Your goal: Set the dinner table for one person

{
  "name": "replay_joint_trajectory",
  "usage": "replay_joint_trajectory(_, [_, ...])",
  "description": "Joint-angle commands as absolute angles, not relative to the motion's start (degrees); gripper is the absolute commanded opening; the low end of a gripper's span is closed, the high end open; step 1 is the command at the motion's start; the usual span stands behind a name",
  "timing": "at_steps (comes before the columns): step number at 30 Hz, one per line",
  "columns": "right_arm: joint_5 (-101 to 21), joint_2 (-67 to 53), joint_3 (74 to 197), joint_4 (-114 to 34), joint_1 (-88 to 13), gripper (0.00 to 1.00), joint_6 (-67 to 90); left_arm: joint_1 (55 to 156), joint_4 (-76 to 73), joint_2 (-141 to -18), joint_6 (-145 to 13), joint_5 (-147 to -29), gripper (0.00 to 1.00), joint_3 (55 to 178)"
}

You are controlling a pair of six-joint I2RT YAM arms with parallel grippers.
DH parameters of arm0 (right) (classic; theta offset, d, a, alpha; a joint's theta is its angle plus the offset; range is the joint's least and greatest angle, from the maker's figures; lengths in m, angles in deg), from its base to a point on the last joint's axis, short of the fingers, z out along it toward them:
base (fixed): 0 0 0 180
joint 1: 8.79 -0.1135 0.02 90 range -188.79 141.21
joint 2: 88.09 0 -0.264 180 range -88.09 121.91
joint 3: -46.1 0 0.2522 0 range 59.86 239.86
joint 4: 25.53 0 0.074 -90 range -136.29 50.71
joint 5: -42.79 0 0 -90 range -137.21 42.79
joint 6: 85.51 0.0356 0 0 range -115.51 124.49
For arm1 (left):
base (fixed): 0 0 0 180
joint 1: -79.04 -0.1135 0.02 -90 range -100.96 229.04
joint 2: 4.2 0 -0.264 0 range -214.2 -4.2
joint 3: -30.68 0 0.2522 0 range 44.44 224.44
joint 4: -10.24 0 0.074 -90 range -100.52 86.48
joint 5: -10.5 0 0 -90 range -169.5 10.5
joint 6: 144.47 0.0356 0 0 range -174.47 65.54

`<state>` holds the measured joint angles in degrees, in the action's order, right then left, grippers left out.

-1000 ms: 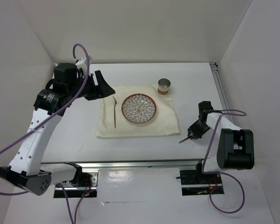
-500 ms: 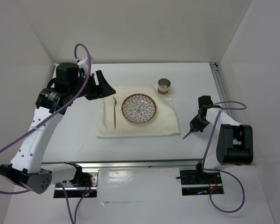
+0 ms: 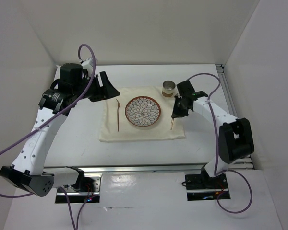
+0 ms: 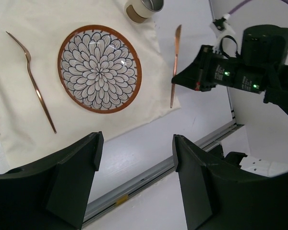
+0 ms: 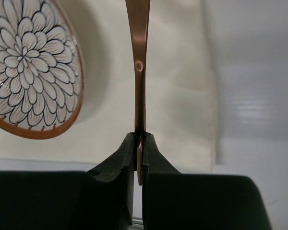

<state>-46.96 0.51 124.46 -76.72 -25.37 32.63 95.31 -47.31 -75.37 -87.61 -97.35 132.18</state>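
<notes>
My right gripper lowers the copper knife (image 5: 140,62) onto the cloth and only then releases it, since the knife is high above the cloth beside the plate.
On the white dinner table (image 3: 77,139) lies a cream cloth (image 3: 134,132). On it sit a flower-patterned plate (image 3: 143,112) with a brown rim, a copper fork (image 3: 118,116) to its left, and a small cup (image 3: 169,88) at the cloth's far right corner. My right gripper (image 3: 176,112) is shut on a copper knife (image 5: 140,62) and holds it above the cloth's right part, just right of the plate (image 5: 29,67). My left gripper (image 4: 137,139) is open and empty, raised over the table's far left. In its view the plate (image 4: 100,68) and knife (image 4: 174,62) lie side by side.
A metal rail (image 3: 134,168) runs along the table's near edge and another along the right edge (image 3: 226,91). White walls enclose the table on three sides. A purple cable loops above each arm.
My right gripper has carried the knife from the bare table at the right, up and to the left, over the cloth's right part beside the plate. The left arm has hardly moved.
</notes>
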Motion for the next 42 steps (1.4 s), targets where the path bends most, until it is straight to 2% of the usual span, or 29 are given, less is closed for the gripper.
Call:
replay_joint_trajectory(1, [-42.65,6.12,128.42,-78.49,-27.51,0.00,28.31,95.04,-44.92,-74.69,-86.72,-97.52,0.76,133.12])
replay_joint_trajectory(10, [-38.34,17.19,135.80,-77.71,-28.04,0.00,23.83,95.04,-45.97,-74.16,-86.72,-96.47,0.76,133.12])
replay_joint_trajectory(22, [-40.88,21.07,135.80,-76.56,-28.57,0.00,24.44,95.04,-46.50,-74.16,-86.72,-95.94,0.76,133.12])
replay_joint_trajectory(23, [-41.49,21.59,135.80,-76.56,-28.57,0.03,24.44,95.04,-47.02,-74.16,-86.72,-95.94,0.76,133.12])
replay_joint_trajectory(24, [-41.50,21.60,135.80,-76.56,-28.57,0.11,25.05,95.04,-47.03,-74.16,-86.72,-95.94,0.76,133.12])
replay_joint_trajectory(27, [-42.55,20.11,135.80,-76.56,-28.57,0.26,25.59,95.04,-47.03,-74.16,-86.72,-95.94,0.76,133.12])
replay_joint_trajectory(28, [-42.55,19.49,135.80,-76.56,-28.57,0.44,25.59,95.04,-47.03,-74.16,-86.72,-95.94,0.76,133.12])
replay_joint_trajectory(31, [-44.57,16.59,136.49,-77.35,-28.57,0.64,26.20,95.04,-47.03,-74.16,-86.72,-95.94,0.76,133.12])
replay_joint_trajectory(34, [-46.41,11.94,138.16,-79.80,-28.57,0.73,26.20,95.04,-47.03,-74.16,-86.72,-95.94,0.76,133.12])
replay_joint_trajectory(35, [-48.86,10.45,138.69,-80.59,-28.57,0.82,26.90,95.04,-47.03,-74.16,-86.72,-95.42,0.76,133.12])
replay_joint_trajectory(38, [-54.75,3.86,139.31,-83.84,-27.79,0.99,30.49,95.04,-47.55,-74.16,-86.19,-94.80,0.76,133.64])
replay_joint_trajectory(42, [-63.11,-6.32,138.09,-87.71,-23.58,1.00,34.02,95.04,-48.60,-74.16,-85.67,-93.04,0.76,134.26])
